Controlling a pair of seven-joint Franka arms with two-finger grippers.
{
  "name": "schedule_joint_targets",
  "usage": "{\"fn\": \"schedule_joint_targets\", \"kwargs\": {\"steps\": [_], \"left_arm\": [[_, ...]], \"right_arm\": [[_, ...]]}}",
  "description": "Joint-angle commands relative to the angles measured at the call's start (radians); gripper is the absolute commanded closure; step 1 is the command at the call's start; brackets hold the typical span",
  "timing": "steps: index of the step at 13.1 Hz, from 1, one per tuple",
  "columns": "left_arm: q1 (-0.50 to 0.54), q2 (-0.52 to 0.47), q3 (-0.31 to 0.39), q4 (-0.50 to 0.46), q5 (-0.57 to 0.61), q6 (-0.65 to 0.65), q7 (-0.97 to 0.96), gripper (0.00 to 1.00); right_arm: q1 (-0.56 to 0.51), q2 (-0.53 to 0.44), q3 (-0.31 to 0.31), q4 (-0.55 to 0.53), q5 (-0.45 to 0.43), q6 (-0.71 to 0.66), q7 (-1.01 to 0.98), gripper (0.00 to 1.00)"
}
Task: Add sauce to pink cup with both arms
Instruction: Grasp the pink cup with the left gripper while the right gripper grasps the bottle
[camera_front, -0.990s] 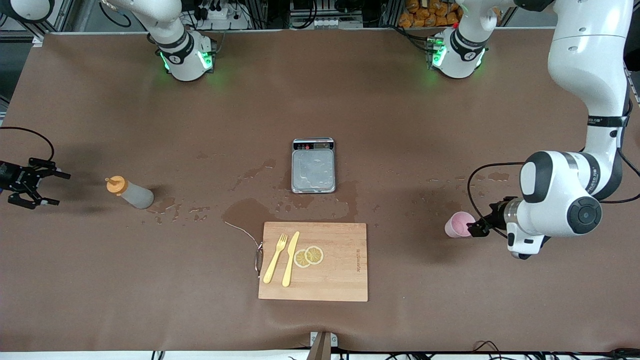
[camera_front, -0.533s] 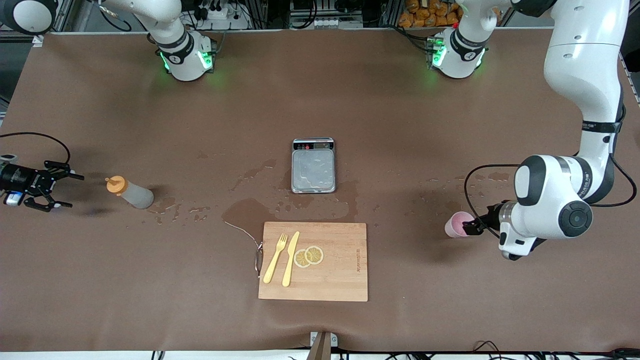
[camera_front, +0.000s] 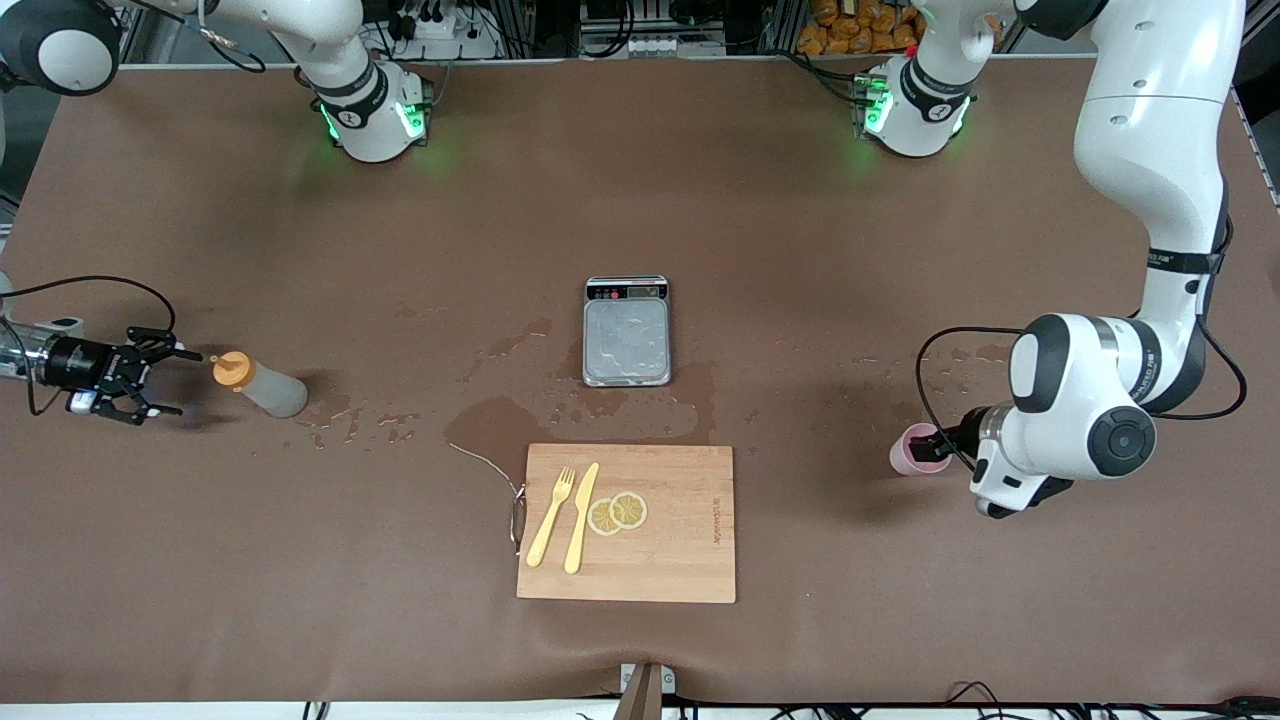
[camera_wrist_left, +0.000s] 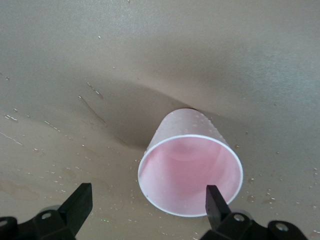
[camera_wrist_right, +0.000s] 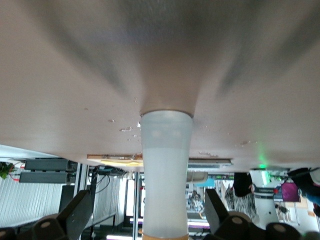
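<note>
My left gripper grabs the pink cup by its rim next, which leaves the pink cup's opening (camera_wrist_left: 187, 175) free for sauce.
The sauce bottle (camera_front: 262, 388), translucent grey-white with an orange cap, stands upright toward the right arm's end of the table. My right gripper (camera_front: 183, 383) is open, low and level with it, just short of the cap. In the right wrist view the bottle (camera_wrist_right: 165, 165) lies centred ahead of the open fingers (camera_wrist_right: 75, 212). The pink cup (camera_front: 906, 456) stands upright and empty toward the left arm's end. My left gripper (camera_front: 930, 447) is open right at its side. In the left wrist view the cup (camera_wrist_left: 190, 172) sits off-centre, its rim by one finger (camera_wrist_left: 215, 200).
A digital scale (camera_front: 626, 331) sits mid-table amid wet patches and droplets. A wooden board (camera_front: 680, 540) with a yellow fork (camera_front: 551, 516), knife and lemon slices lies nearer the front camera. A thin wire lies beside the board.
My right gripper has moved in from the table's end toward the bottle. My left arm has shifted toward the cup, bringing its gripper up against it. Bottle and cup have not moved.
</note>
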Motion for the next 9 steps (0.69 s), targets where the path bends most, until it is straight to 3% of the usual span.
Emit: {"fn": "schedule_joint_targets", "kwargs": {"steps": [1, 6, 8, 9], "left_arm": [[-0.003, 0.02, -0.001, 0.016, 0.025, 0.001, 0.014, 0.0], [-0.003, 0.022, 0.001, 0.016, 0.027, 0.003, 0.012, 0.68], [-0.003, 0.02, 0.001, 0.015, 0.025, 0.015, 0.012, 0.93], [-0.003, 0.02, 0.001, 0.015, 0.027, 0.017, 0.012, 1.0]], "right_arm": [[-0.003, 0.039, 0.023, 0.028, 0.031, -0.028, 0.023, 0.0], [0.043, 0.05, 0.042, -0.014, 0.082, -0.031, 0.017, 0.0], [0.063, 0.052, 0.042, -0.028, 0.102, -0.03, 0.015, 0.0], [0.075, 0.053, 0.042, -0.029, 0.102, -0.027, 0.015, 0.0]]}}
